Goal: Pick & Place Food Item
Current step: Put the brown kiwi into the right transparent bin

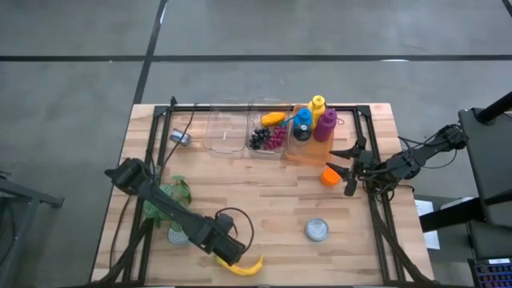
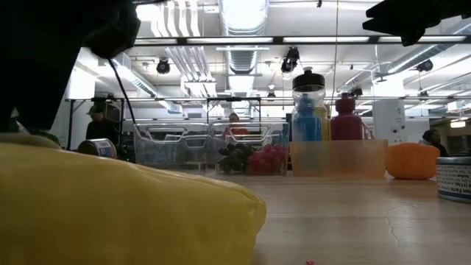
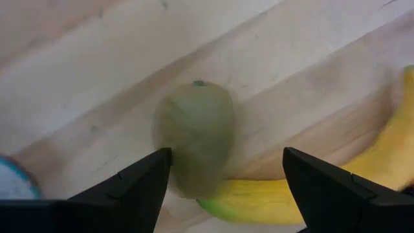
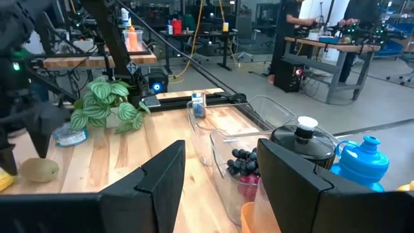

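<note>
The kiwi is below the fingers of my left gripper, so they would miss if they closed now. My left gripper needs to move down to it before closing on the kiwi (image 3: 194,136).
A green-brown kiwi (image 3: 194,136) lies on the wooden table, touching the green end of a yellow banana (image 3: 291,194). My left gripper (image 3: 226,162) is open and hovers over the kiwi, one finger on either side of it. In the high view the left gripper (image 1: 232,252) is near the table's near edge and hides the kiwi; the banana (image 1: 246,267) lies just in front of it, partly under it. The right wrist view shows the kiwi (image 4: 39,169) far off. My right gripper (image 1: 336,160) waits open at the right side, beside an orange fruit (image 1: 330,176).
At the far edge stand clear containers (image 1: 228,132), one with grapes (image 1: 268,140), and bottles (image 1: 312,124) in an orange tray. A tin can (image 1: 317,230) stands right of centre. A leafy plant (image 1: 172,196) and a small tin (image 1: 178,236) are beside the left arm.
</note>
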